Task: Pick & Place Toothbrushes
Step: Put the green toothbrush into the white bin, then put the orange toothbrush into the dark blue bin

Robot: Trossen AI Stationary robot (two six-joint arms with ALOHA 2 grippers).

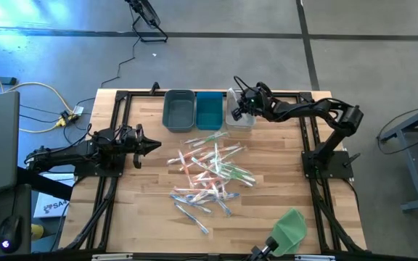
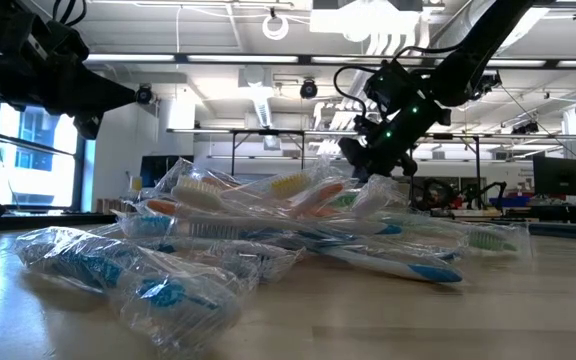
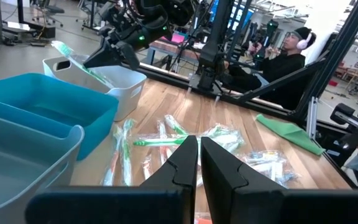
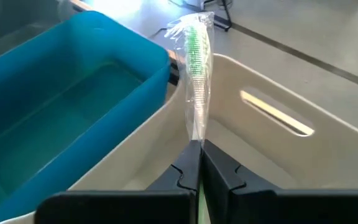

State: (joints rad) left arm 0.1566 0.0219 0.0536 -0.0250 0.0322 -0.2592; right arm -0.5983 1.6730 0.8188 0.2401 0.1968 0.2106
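Observation:
The green toothbrush's handle points inside the white bin's rim and the toothbrush would fall into the bin, so it is now time for my right gripper to release it.
Several wrapped toothbrushes (image 1: 209, 174) in green, blue and orange lie in a loose pile mid-table, also seen close up in the low view (image 2: 268, 215). At the far edge stand a grey bin (image 1: 178, 110), a blue bin (image 1: 209, 110) and a white bin (image 1: 241, 119). My right gripper (image 4: 196, 148) hovers over the white bin (image 4: 278, 149), shut on a green toothbrush (image 4: 196, 74) in clear wrap. My left gripper (image 1: 154, 145) waits shut at the table's left side, level, holding nothing. My right gripper pinches the wrapped green toothbrush by its handle part (image 4: 196, 132) between the two fingers. The fingers slant down from the table's right side. The brush sticks out ahead along the fingers, bristle head (image 4: 195, 40) farthest out, lifted clear above the white bin.
A green cloth (image 1: 290, 230) lies at the near right corner. Black frame rails (image 1: 115, 167) run along the table's left and right sides. A person (image 3: 284, 53) sits beyond the table's right edge.

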